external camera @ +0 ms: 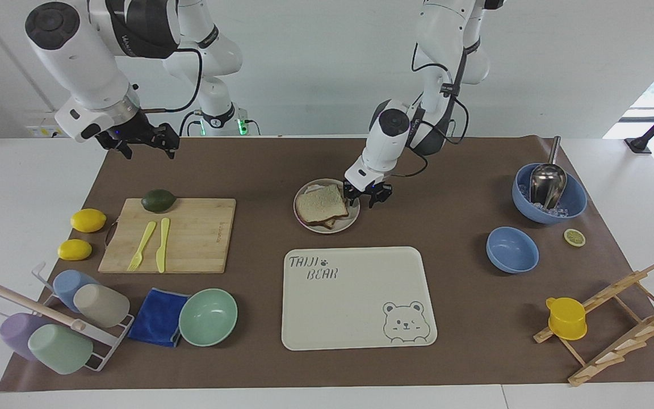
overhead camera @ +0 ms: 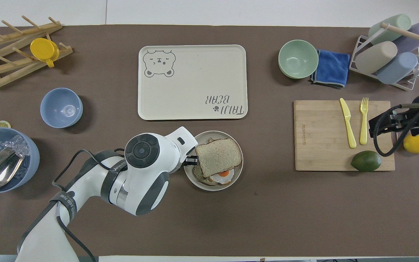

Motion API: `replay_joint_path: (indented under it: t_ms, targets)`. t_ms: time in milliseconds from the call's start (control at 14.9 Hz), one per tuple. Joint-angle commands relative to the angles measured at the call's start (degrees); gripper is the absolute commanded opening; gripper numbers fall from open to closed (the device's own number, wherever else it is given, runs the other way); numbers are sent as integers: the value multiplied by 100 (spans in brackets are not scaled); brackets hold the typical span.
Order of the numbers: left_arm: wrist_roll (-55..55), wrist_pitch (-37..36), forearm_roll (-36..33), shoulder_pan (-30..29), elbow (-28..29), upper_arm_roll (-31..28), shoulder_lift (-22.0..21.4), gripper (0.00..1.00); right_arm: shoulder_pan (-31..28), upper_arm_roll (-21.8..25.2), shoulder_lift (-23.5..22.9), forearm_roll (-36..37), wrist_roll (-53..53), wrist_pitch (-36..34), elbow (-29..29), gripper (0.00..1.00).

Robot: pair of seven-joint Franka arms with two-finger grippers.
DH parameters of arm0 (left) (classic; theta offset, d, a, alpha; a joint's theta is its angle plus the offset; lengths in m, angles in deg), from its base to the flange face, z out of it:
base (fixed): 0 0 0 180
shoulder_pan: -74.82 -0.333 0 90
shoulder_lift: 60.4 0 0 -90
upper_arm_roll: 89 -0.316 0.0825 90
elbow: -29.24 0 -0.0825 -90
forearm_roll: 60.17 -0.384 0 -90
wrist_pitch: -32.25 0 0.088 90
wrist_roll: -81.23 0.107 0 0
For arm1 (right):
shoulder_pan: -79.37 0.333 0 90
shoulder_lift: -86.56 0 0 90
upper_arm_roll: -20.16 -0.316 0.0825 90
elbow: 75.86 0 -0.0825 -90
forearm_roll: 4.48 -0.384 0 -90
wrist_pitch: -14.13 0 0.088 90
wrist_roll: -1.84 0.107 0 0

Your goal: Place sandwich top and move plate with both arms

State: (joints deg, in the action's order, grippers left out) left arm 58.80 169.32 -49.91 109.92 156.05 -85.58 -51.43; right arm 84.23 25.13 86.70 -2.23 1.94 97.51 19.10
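Observation:
I should next grab the plate by its bare rim (overhead camera: pixel 187 167) with my left gripper, because a loose sandwich with a fried egg (overhead camera: pixel 224 174) is stacked over the plate's middle.
The sandwich top (external camera: pixel 320 201) (overhead camera: pixel 218 156) lies on a stack on the round plate (external camera: pixel 332 230) (overhead camera: pixel 239 174), over a toast with a fried egg (overhead camera: pixel 224 174). My left gripper (external camera: pixel 361 200) is low and open at the plate's rim, on the side toward the left arm's end of the table. In the overhead view its wrist hides most of it and one fingertip (overhead camera: pixel 192 159) shows. My right gripper (external camera: pixel 148 152) (overhead camera: pixel 387 118) is open, empty and raised over the mat near the cutting board, toward the right arm's end.
A cream bear tray (external camera: pixel 355 307) (overhead camera: pixel 191 87) lies farther from the robots than the plate. A cutting board (external camera: pixel 196 238) holds an avocado (external camera: pixel 158 200), fork and knife. Also here: lemons (external camera: pixel 88 220), a mint bowl (external camera: pixel 208 316), two blue bowls (external camera: pixel 512 249), a cup rack (external camera: pixel 54 324) and a wooden rack (external camera: pixel 616 318).

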Motion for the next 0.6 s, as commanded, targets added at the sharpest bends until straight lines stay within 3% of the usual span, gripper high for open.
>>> replay_joint_path:
  t_ms: [0, 535]
  targets:
    - [-15, 163, 82, 112, 89, -87, 0, 54, -90, 22, 161, -137, 26, 109, 164, 100]
    - [11, 189, 134, 164, 81, -87, 78, 22, -81, 22, 162, -137, 26, 109, 164, 100]
